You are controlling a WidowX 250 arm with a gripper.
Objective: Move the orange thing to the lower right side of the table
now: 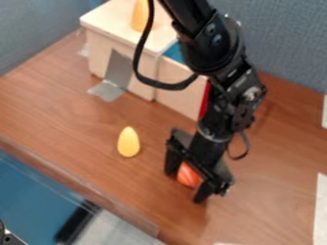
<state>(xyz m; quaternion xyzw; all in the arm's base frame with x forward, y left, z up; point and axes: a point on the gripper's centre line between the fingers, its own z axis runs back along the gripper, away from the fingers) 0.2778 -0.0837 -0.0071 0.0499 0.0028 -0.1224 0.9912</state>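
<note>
Next, my gripper picks up the orange thing by its rounded sides to move it to the lower right side of the table.
The black gripper point(185, 186) hangs low over the table at the lower centre, pointing down. Its two fingers stand apart, one on the left and one at the lower right. Between them is the orange thing point(189, 175), rounded and reddish-orange, with its upper and right parts hidden behind the gripper. Whether the fingers press on it cannot be made out. The brown wooden table point(268, 210) extends to the lower right of the gripper.
A yellow egg-shaped toy point(128, 142) stands to the gripper's left. Behind are a pale wooden box point(127, 48) with grey tape point(106, 90) and another yellow-orange object point(140, 15) on top. White strips point(321, 210) lie at the right edge. The table's raised edge point(76, 184) runs along the lower left.
</note>
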